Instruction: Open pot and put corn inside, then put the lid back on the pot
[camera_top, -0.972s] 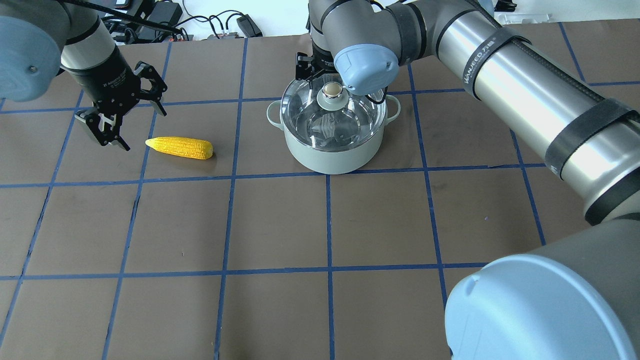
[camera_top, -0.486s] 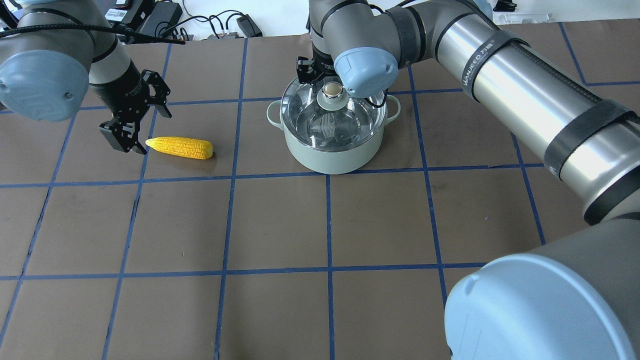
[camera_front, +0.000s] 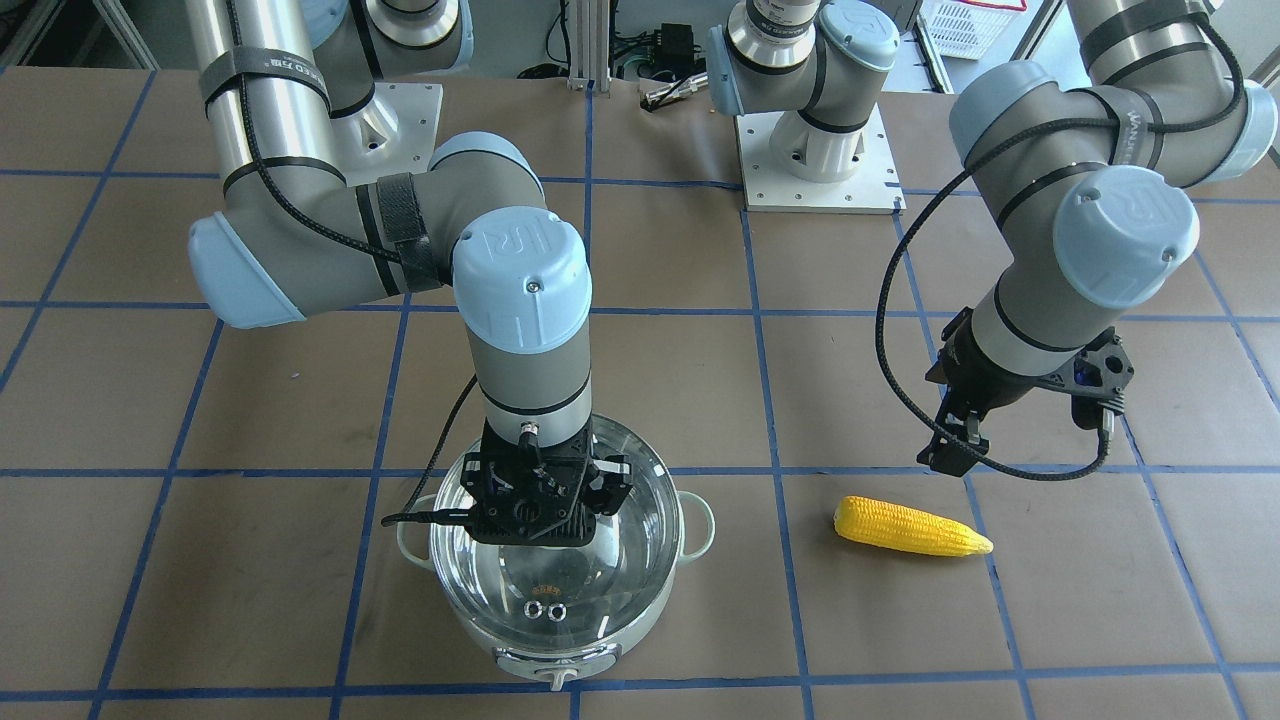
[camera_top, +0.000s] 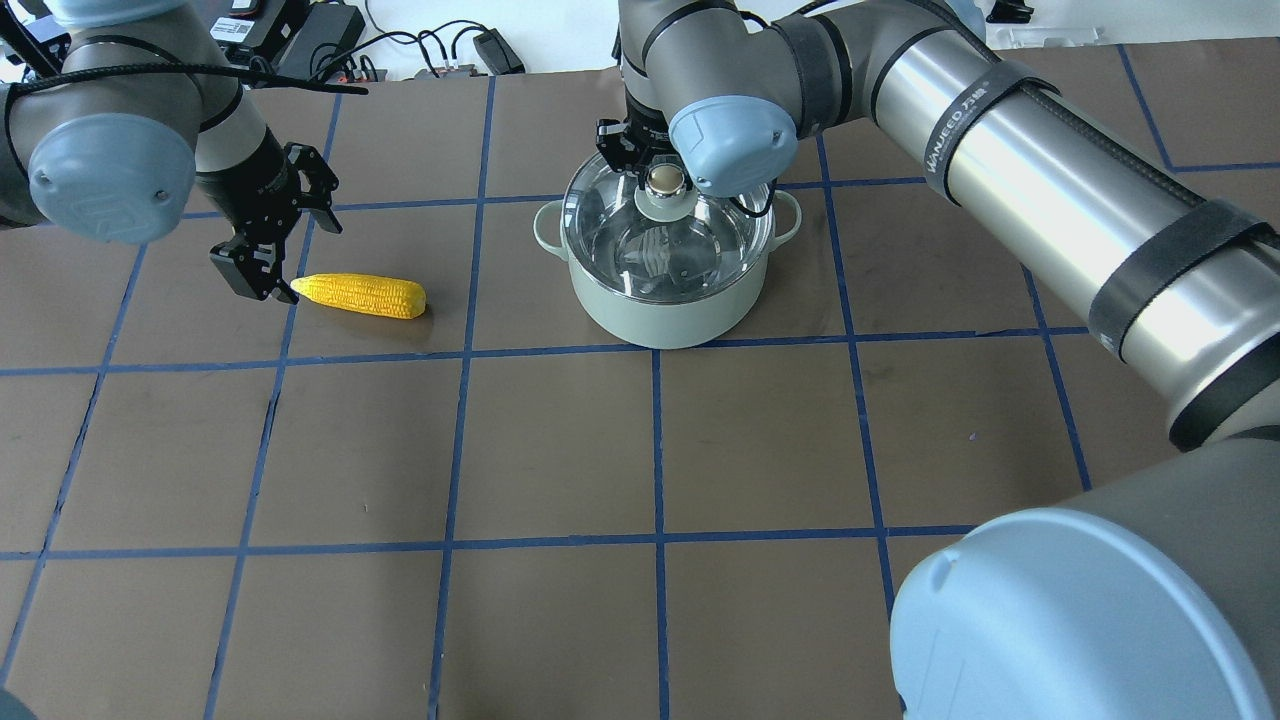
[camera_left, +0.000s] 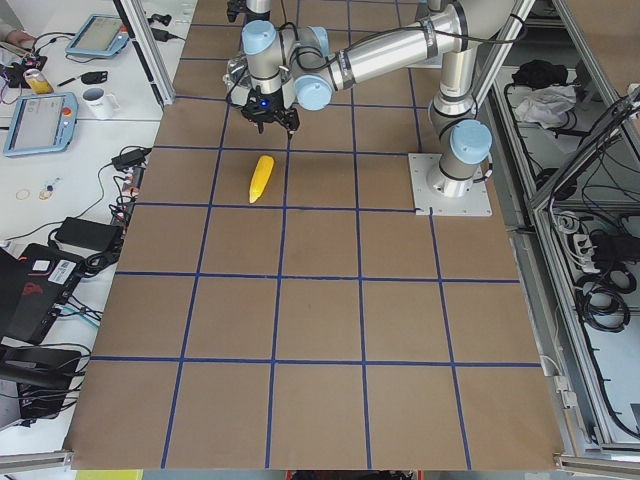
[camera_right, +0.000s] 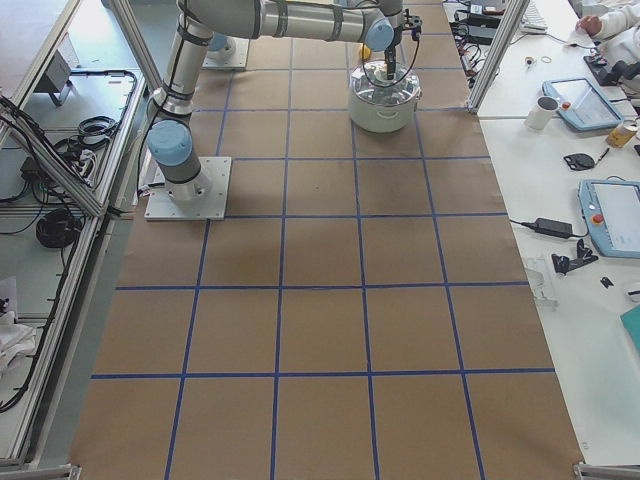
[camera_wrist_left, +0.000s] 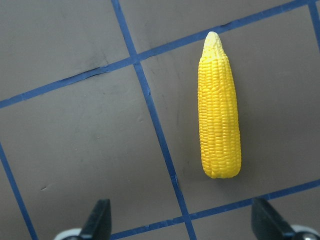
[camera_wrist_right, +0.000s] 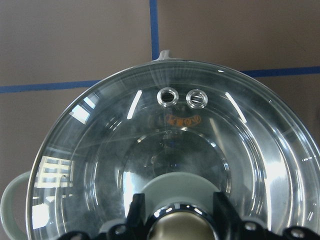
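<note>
My right gripper already holds the glass lid by its knob and should lift it next, to open the pot for the corn.
The yellow corn lies on the brown table, left of the pot. The glass lid sits on the pot, its knob showing. My left gripper is open and empty, hovering above the table near the corn's blunt end. In the left wrist view the corn lies ahead and to the right of that open gripper. My right gripper hangs over the lid. In the right wrist view it is closed on the knob, one finger on each side of the knob.
The table is brown paper with a blue tape grid. Cables and power bricks lie beyond the far edge. The arm bases stand on the robot's side. The right arm's long link spans the table's right half.
My left gripper has moved right and closer to the corn's tip. My right gripper has come down and closed on the lid's knob. The corn, pot and lid have not moved.
</note>
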